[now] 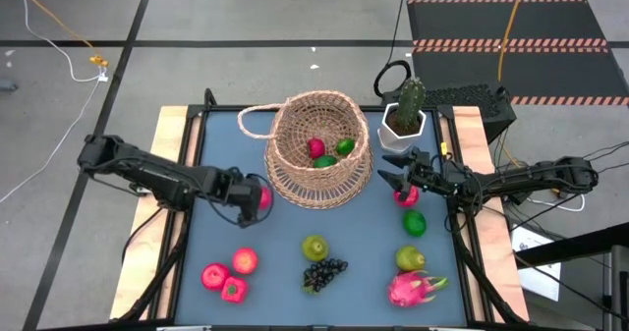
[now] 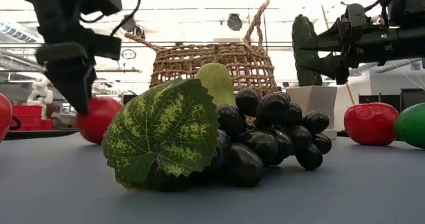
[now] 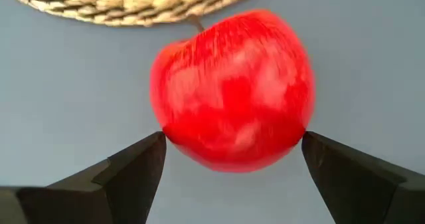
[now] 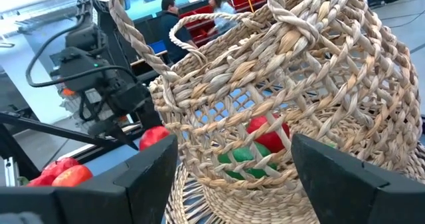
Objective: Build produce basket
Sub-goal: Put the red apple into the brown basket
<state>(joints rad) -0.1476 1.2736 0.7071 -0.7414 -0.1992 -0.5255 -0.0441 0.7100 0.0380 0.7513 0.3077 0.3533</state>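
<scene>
I should fill the woven basket (image 1: 314,149) with produce, so my left gripper should grab the red apple by its rounded sides next.
The woven basket (image 1: 314,149) stands at the table's middle far side, with a red fruit (image 1: 316,147) and green limes (image 1: 344,146) inside. My left gripper (image 1: 257,195) is open, low at the basket's left. A red apple (image 3: 232,88) lies between its fingertips; in the low view this apple (image 2: 99,119) seems to rest on the table. My right gripper (image 1: 398,179) is open and empty, above the table at the basket's right and facing the basket (image 4: 279,98). A second red apple (image 1: 406,195) lies just beside it. My left gripper has one fingertip (image 3: 154,147) at each lower side of the apple (image 3: 174,139), pointing down from above. The gap is wide. I cannot tell whether the tips touch the apple.
On the near half lie two apples (image 1: 214,275) and a bell pepper (image 1: 233,290) at the left, a pear (image 1: 314,248) and grapes (image 1: 324,272) in the middle, and a lime (image 1: 415,223), a pear (image 1: 410,259) and a dragon fruit (image 1: 413,287) at the right. A potted cactus (image 1: 405,120) stands far right.
</scene>
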